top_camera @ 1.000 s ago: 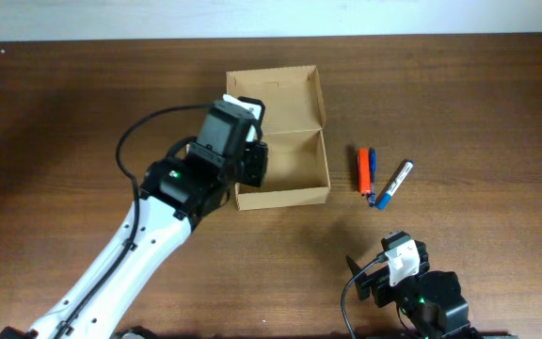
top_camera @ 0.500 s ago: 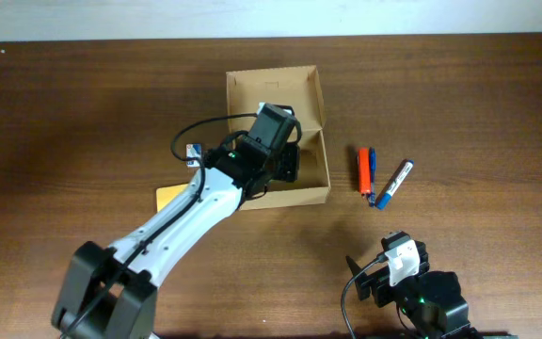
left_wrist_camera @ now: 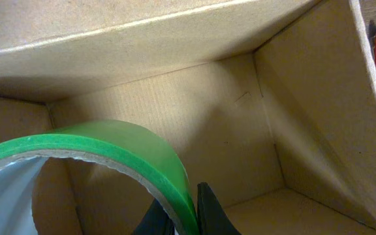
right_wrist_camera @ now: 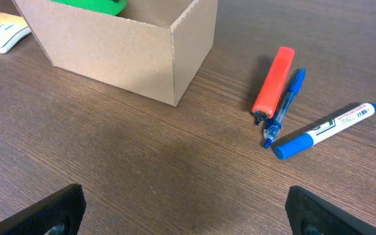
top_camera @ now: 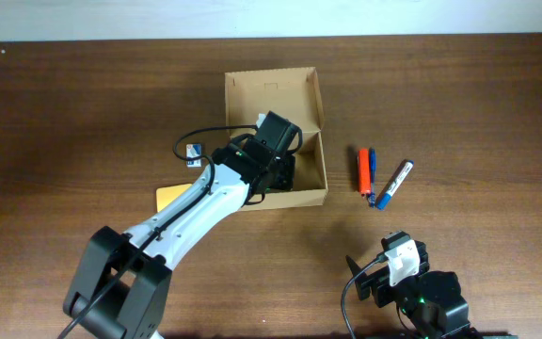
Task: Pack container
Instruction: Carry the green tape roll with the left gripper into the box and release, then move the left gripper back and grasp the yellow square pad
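Observation:
The green tape roll hangs inside the box's sides with the box's open bottom below, so it is now time for my left gripper to open.
The container (top_camera: 272,95) is a tan cardboard box standing open at the table's middle, with its flap lid tipped back. My left gripper (top_camera: 283,170) reaches down inside it. In the left wrist view, the left gripper (left_wrist_camera: 187,210) is shut on the rim of a green tape roll (left_wrist_camera: 130,141), held just above the box floor (left_wrist_camera: 305,209). The roll's top shows over the box wall (right_wrist_camera: 109,46) in the right wrist view. My right gripper (right_wrist_camera: 187,205) is open and empty, low over the wood near the front edge, right of the box.
An orange marker (top_camera: 363,169), a blue pen (top_camera: 372,169) and a white marker with a blue cap (top_camera: 395,183) lie right of the box. A yellow pad (top_camera: 170,198) and a small blue-white item (top_camera: 194,151) lie left of it.
My left arm has swung right from the box's left side and lowered the green tape roll into the box. The right arm has not moved.

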`<state>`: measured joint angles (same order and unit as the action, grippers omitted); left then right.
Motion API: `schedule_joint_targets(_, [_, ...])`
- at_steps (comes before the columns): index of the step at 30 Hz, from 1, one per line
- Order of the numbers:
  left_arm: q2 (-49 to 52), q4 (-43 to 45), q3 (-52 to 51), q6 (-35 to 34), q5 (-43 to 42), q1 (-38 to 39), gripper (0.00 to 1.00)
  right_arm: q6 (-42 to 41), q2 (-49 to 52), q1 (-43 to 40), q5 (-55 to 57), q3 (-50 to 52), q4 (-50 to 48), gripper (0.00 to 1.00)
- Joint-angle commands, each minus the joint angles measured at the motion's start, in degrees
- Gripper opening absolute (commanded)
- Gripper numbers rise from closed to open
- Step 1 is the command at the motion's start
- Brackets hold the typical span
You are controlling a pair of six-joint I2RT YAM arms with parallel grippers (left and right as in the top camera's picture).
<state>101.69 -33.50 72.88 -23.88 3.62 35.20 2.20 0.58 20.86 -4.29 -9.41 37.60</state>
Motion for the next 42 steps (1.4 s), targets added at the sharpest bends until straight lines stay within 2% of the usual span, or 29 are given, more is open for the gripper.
schedule_joint_targets(1, [0.44, -0.26, 1.49, -0.5, -0.96, 0.28, 0.03, 0.39, -0.39, -0.26, 0.5, 0.39, -0.13, 0.99])
schedule_joint_targets(5, [0.44, -1.29, 1.49, -0.48, -1.05, 0.28, 0.03, 0.39, -0.39, -0.26, 0.48, 0.37, -0.13, 0.99])
schedule_joint_targets(6, [0.44, -1.33, 1.49, -0.48, -1.05, 0.28, 0.11, 0.39, -0.39, -0.26, 0.48, 0.39, -0.13, 0.99])
schedule_joint_targets(11, [0.44, -1.97, 1.49, -0.52, -1.05, 0.28, 0.13, 0.39, -0.39, -0.26, 0.5, 0.37, -0.13, 0.99])
schedule_joint_targets(13, [0.44, -2.43, 1.49, -0.52, -1.05, 0.28, 0.3, 0.39, -0.39, -0.26, 0.5, 0.39, -0.13, 0.99])
schedule_joint_targets(15, [0.44, -2.6, 1.49, -0.52, -1.05, 0.28, 0.34, 0.39, -0.39, -0.26, 0.5, 0.39, -0.13, 0.99])
schedule_joint_targets(21, [0.13, -2.95, 1.79, -0.5, -1.09, 0.28, 0.35, 0.39, -0.39, -0.26, 0.48, 0.37, -0.13, 0.99])
schedule_joint_targets(27, [-5.07, -10.6, 11.17, 0.37, -0.98, 0.28, 0.34, 0.39, -0.39, -0.26, 0.5, 0.37, -0.13, 0.99])
schedule_joint_targets(31, [-12.48, -15.47, 14.23, 0.63, -0.59, 0.26, 0.34, 0.39, -0.39, -0.26, 0.5, 0.39, -0.13, 0.99])
schedule_joint_targets(38, [-30.51, -32.22, 14.23, -0.44, 13.57, -0.15, 0.35, 0.39, -0.39, -0.26, 0.48, 0.37, -0.13, 0.99])
schedule_joint_targets(42, [-33.27, -41.29, 13.35, -1.81, 15.13, -6.12, 0.36, 0.39, -0.39, -0.26, 0.48, 0.39, -0.13, 0.99])
